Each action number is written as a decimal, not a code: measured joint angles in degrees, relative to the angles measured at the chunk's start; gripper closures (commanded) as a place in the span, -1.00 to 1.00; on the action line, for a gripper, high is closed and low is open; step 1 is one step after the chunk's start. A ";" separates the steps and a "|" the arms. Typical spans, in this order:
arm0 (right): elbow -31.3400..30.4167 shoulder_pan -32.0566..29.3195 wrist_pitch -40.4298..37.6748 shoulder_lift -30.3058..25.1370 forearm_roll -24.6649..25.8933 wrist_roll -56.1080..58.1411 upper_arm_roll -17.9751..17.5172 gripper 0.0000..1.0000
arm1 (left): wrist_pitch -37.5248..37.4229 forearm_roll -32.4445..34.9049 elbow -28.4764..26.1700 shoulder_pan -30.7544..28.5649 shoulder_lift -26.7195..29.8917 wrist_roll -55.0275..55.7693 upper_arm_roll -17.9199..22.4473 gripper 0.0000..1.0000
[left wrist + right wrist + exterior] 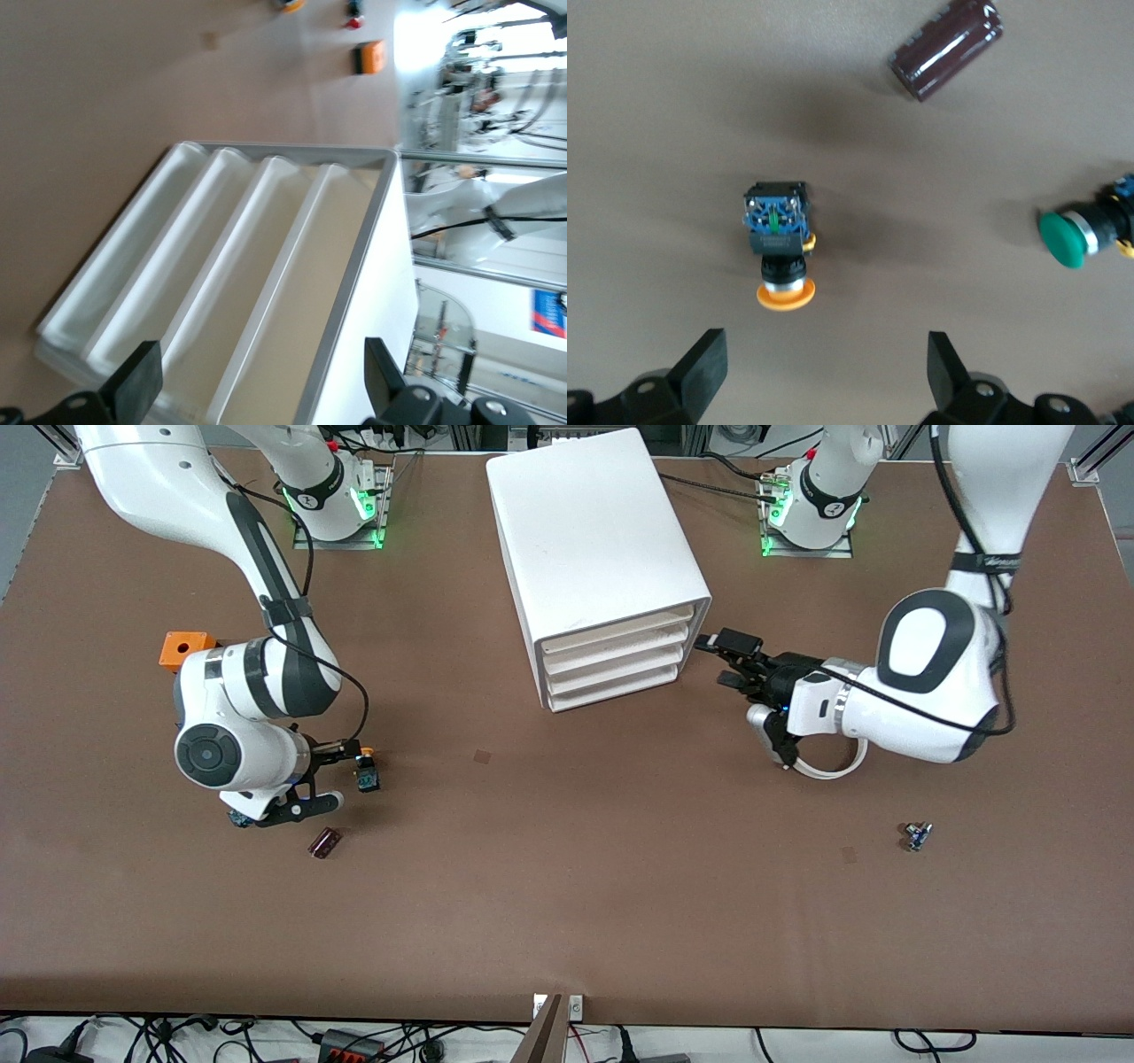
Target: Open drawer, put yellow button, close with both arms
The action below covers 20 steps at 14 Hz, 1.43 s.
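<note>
Next, my right gripper takes the yellow button by its black neck (783,267) to put the button in the drawer.
The big white cabinet (598,549) stands mid-table with all its drawers shut. The uppermost drawer (616,629) also shows in the left wrist view (306,283). My left gripper (722,662) is open and empty, in front of the drawer fronts toward the left arm's end, apart from them; its open jaws frame the drawers in the left wrist view (261,385). The yellow button (366,769) lies on its side on the table. My right gripper (330,778) is open and empty just beside it. In the right wrist view the button (778,257) lies apart from the fingertips, cap toward the gripper (824,372).
A dark maroon cylinder (324,842) lies nearer the front camera than the button. A green-capped switch (1076,235) lies beside it, under the right hand. An orange box (184,648) sits toward the right arm's end. A white curved handle lies under the left arm, and a small part (917,835) lies nearer the front camera.
</note>
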State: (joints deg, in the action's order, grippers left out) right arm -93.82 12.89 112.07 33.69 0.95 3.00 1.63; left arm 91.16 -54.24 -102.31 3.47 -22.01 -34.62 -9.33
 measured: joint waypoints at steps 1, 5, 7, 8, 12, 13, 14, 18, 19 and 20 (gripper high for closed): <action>0.01 0.16 1.05 0.84 0.00 0.00 0.00 -1.00 | 1.32 -3.69 -3.12 0.15 -0.15 -4.35 -0.20 -0.99; 0.04 1.86 4.96 4.67 -0.01 -0.14 -0.03 -1.00 | 3.03 -9.94 -11.16 0.21 -0.92 -14.90 -0.63 -0.55; 0.06 2.25 5.95 6.15 -0.02 -0.17 -0.09 -1.00 | 3.03 -11.30 -11.98 0.17 -1.59 -16.42 -0.74 -0.29; 0.06 2.30 6.09 6.49 -0.10 -0.17 -0.21 -1.00 | 3.01 -12.17 -12.50 0.14 -1.83 -16.52 -1.19 -0.22; 0.07 2.32 6.10 6.76 -0.30 -0.17 -0.66 -0.61 | 3.03 -13.31 -14.92 0.38 -1.96 -16.72 -3.12 -0.17; 0.07 2.32 6.10 6.89 -0.30 -0.17 -0.69 -0.47 | 3.03 -13.31 -15.07 0.66 -1.96 -16.74 -3.23 -0.10; 0.07 2.32 6.10 7.06 -0.30 -0.17 -0.70 -0.37 | 3.03 -13.31 -15.24 1.06 -1.96 -16.74 -3.30 0.02; 0.10 2.32 6.11 7.32 -0.31 -0.17 -0.75 0.51 | 3.26 -13.47 -15.59 1.66 -2.11 -16.74 -3.32 0.61; 0.13 2.32 6.11 7.31 -0.31 -0.17 -0.75 0.76 | 3.25 -13.47 -15.70 1.80 -2.31 -16.75 -3.34 0.77; 0.19 2.32 6.10 7.31 -0.33 -0.17 -0.76 0.89 | 3.26 -13.47 -15.74 1.94 -2.50 -16.78 -3.37 0.88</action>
State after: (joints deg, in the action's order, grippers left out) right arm -93.63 15.21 118.17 41.00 0.62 2.83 0.86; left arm 94.42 -67.71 -118.05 5.41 -24.51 -51.40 -12.70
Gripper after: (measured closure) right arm 0.599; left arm 0.758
